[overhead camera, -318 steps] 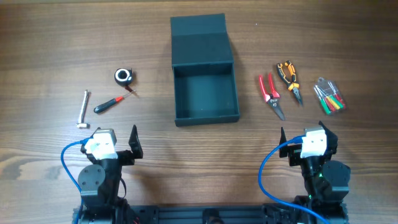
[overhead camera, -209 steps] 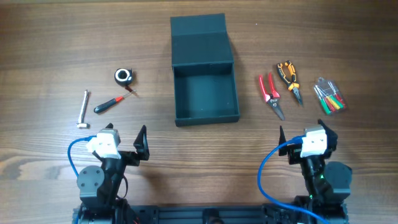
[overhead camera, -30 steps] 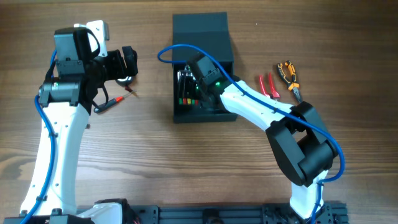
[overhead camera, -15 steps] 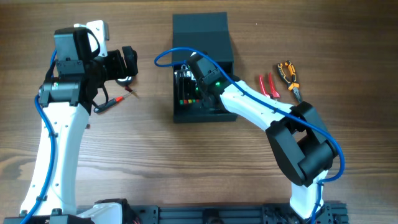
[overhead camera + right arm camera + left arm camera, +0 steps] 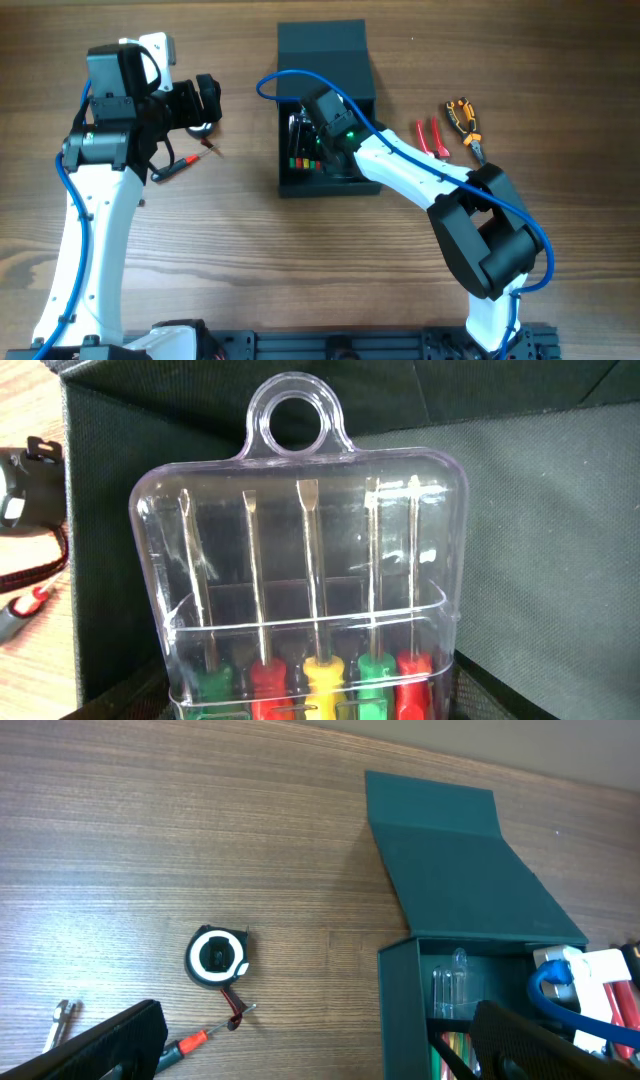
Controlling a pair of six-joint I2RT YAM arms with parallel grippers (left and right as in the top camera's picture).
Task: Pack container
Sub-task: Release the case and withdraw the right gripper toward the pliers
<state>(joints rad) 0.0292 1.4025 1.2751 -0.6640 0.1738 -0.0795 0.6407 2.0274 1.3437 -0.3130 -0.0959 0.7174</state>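
Observation:
My right gripper should release the clear case between the box's sides, onto the box's flat bottom.
The container (image 5: 330, 188) is a dark teal-black box with its flap lid (image 5: 322, 45) open at the far side; it also shows in the left wrist view (image 5: 400, 1010). My right gripper (image 5: 308, 138) is inside the box, shut on a clear case of coloured screwdrivers (image 5: 305, 570), which it holds over the box floor (image 5: 550, 530). My left gripper (image 5: 320, 1060) is open and empty, hovering above a black-and-white tape measure (image 5: 215, 956) and a red-handled screwdriver (image 5: 195, 1042), left of the container.
Red cutters (image 5: 432, 138) and orange pliers (image 5: 463, 118) lie on the wooden table right of the container. A silver wrench's tip (image 5: 60, 1018) lies at the far left. In the overhead view the red-handled screwdriver (image 5: 172, 168) lies below the left gripper (image 5: 205, 100).
My right gripper with the screwdriver case has moved into the container. The left arm has moved forward and up.

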